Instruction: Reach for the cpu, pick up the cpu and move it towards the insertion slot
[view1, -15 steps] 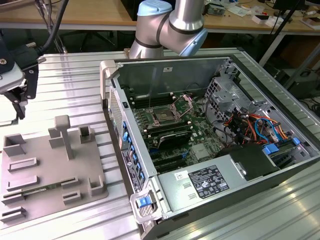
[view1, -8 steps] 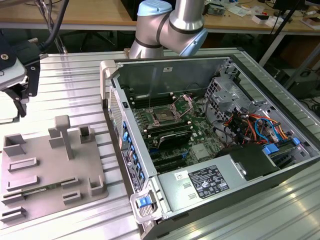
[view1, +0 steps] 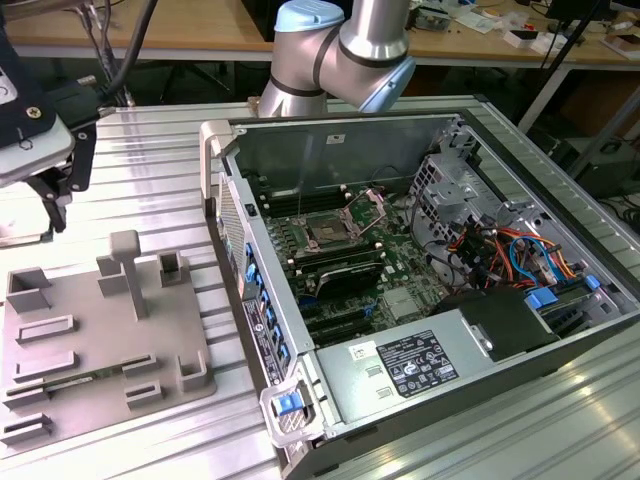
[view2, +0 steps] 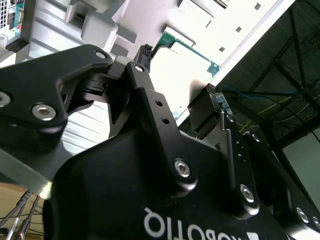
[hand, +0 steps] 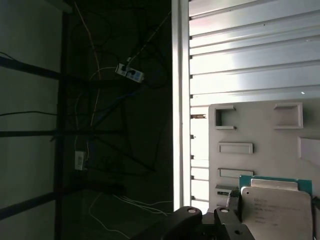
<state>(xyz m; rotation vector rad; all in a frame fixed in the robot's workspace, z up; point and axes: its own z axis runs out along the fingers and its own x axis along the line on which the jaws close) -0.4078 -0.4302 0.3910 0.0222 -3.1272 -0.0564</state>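
My gripper already holds the cpu by its opposite side edges and should next bring it towards the insertion slot (view1: 330, 230) on the motherboard.
The cpu (hand: 280, 210) is a flat silvery-white square on a green base, held above the grey fixture plate (hand: 260, 130) in the first wrist view. In the second wrist view its green rim (view2: 187, 47) shows beyond my black fingers (view2: 142, 55). My gripper (view2: 175, 82) is closed on the cpu, its fingers apart and the cpu held between them. In the exterior view the gripper (view1: 58, 200) hangs at the far left above the table, off the fixture plate (view1: 100, 340). The insertion slot (view1: 330, 230) is the dark square socket on the motherboard, its metal clamp lifted.
The open computer case (view1: 420, 280) lies at the exterior view's right, with a raised side wall (view1: 225, 190), cables and a power supply (view1: 410, 365). Upright posts (view1: 125, 265) stand on the fixture plate. The ribbed metal table (view1: 150, 170) ends at an edge (hand: 182, 100).
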